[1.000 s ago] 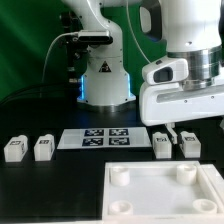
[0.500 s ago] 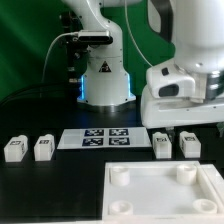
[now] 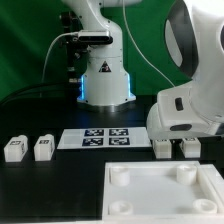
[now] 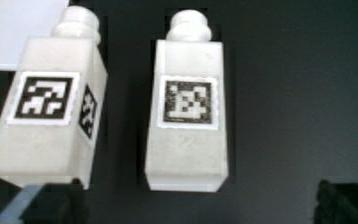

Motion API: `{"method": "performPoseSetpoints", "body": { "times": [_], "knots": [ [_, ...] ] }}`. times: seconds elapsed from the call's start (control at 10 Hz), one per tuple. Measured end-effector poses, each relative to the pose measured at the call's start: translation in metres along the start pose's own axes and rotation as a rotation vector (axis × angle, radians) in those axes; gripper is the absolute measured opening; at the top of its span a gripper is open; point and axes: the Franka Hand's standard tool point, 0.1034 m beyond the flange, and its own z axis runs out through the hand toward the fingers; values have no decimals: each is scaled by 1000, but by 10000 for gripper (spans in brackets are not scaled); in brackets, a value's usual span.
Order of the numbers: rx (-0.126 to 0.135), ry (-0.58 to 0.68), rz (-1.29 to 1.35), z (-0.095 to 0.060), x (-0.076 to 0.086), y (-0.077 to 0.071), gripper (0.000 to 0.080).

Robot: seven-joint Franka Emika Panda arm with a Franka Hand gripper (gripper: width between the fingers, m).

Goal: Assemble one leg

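Note:
My gripper reaches the leg and grabs its flat block end [image 4: 188,172] next, which leaves the leg's round peg end free to enter a corner socket.
Four legs lie in a row on the black table: two at the exterior view's left [image 3: 14,149] [image 3: 43,148] and two at its right [image 3: 163,147] [image 3: 188,146]. Each is a white chunky block with a square tag and a round peg end. My gripper [image 3: 180,136] hangs low just above the right pair, and the white hand hides most of the fingers. In the wrist view the two legs lie side by side [image 4: 51,105] [image 4: 190,110]. My gripper [image 4: 197,205] is open and empty, with dark fingertips [image 4: 43,205] wide apart on either side of the centred leg's line.
The large white square tray-like piece [image 3: 150,195] with round corner sockets lies in front. The marker board [image 3: 97,138] lies between the two pairs of legs. The robot base [image 3: 104,80] stands behind, before a green backdrop.
The arm has dropped lower and tilted over the right pair of legs. The hand now covers more of the exterior view's right side. No leg has moved.

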Motion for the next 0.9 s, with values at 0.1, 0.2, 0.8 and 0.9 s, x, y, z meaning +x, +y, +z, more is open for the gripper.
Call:
{"method": "performPoseSetpoints", "body": {
  "times": [0.1,0.2,0.8,0.9],
  "knots": [
    [-1,-1,0,0,0,0,649],
    [-3,0,-2,5,-1,-3,649],
    [-19,-30,8,43,-7,-4,649],
    [-19,-29,6,43,-6,-4,649]
  ]
}}
